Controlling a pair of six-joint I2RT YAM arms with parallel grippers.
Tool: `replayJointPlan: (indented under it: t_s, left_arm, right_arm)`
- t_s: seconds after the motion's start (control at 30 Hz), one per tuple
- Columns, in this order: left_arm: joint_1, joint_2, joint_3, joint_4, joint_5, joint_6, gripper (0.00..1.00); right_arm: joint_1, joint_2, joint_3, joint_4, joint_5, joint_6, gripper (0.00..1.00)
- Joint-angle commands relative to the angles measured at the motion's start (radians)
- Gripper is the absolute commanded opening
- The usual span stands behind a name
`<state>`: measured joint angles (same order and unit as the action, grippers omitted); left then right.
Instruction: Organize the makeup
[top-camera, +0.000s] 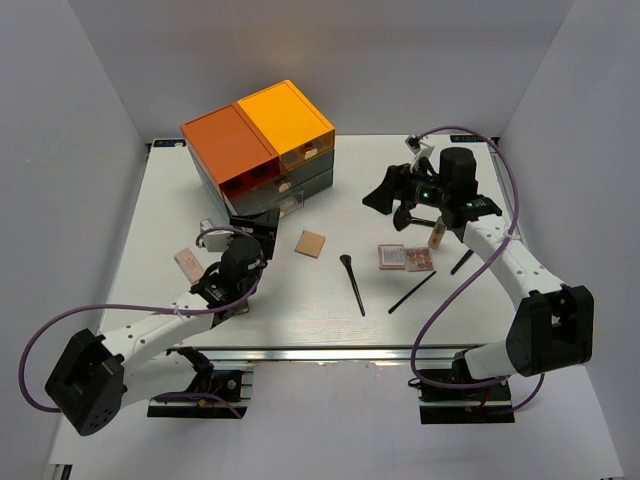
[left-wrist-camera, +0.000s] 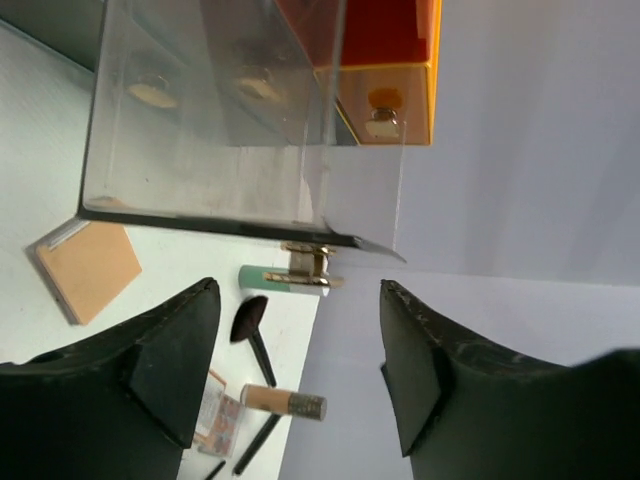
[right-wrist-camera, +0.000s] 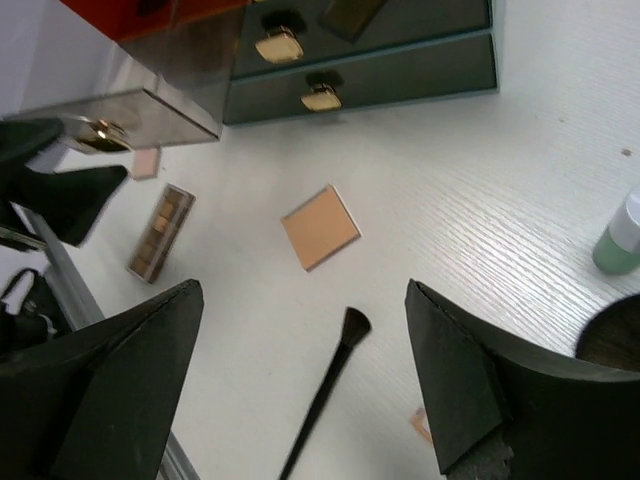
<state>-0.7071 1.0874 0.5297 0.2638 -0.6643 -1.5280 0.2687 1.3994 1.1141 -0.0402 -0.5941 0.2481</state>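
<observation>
The base of the beige bottle should stay free to settle in a drawer, so the right gripper will next grab the bottle by the sides of its cap.
My left gripper is open and empty, just in front of a pulled-out clear drawer with a gold handle. My right gripper is open and empty, held above the table right of the drawer box. A tan square compact lies mid-table and shows in the right wrist view. A thin black brush lies below my right gripper. An eyeshadow palette, a beige bottle and two more brushes lie right. A brown palette lies left. A green-white bottle stands right.
The orange-topped dark-green drawer box stands at the back left, its lower drawers shut with gold handles. A pink palette lies near the left table edge. White walls enclose the table on three sides.
</observation>
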Motion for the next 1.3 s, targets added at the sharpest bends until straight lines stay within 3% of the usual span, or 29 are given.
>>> replayJointPlan:
  t_s: [0.0,0.1,0.13,0.23,0.47,0.73,1.1,1.27]
  left_arm:
    - [-0.005,-0.075,0.021,-0.075,0.041,0.04,0.75]
    - [-0.005,-0.129,0.052,-0.179,0.08,0.094,0.81]
    - [-0.005,-0.142,0.073,-0.207,0.101,0.126,0.9]
    - [-0.005,-0.191,0.107,-0.308,0.156,0.196,0.92]
    - [-0.005,-0.283,0.17,-0.539,0.29,0.406,0.93]
    - [-0.005,-0.484,0.202,-0.629,0.204,0.575,0.93]
    - [-0.005,-0.555,0.237,-0.707,0.129,0.625,0.98]
    - [-0.005,-0.577,0.224,-0.722,0.114,0.617,0.98]
  right_arm:
    - [-0.003,-0.007,0.033,-0.117,0.017,-0.186,0.87]
    - [-0.003,-0.025,0.053,-0.242,0.083,-0.396,0.89]
    - [-0.005,-0.034,0.047,-0.26,0.114,-0.441,0.89]
    - [-0.028,-0.091,0.015,-0.288,0.224,-0.559,0.89]
    - [-0.163,-0.102,0.001,-0.342,0.398,-0.544,0.85]
    - [-0.186,-0.037,-0.023,-0.391,0.476,-0.552,0.82]
    - [-0.215,0.039,-0.042,-0.346,0.517,-0.56,0.8]
    - [-0.221,0.084,-0.063,-0.316,0.49,-0.558,0.72]
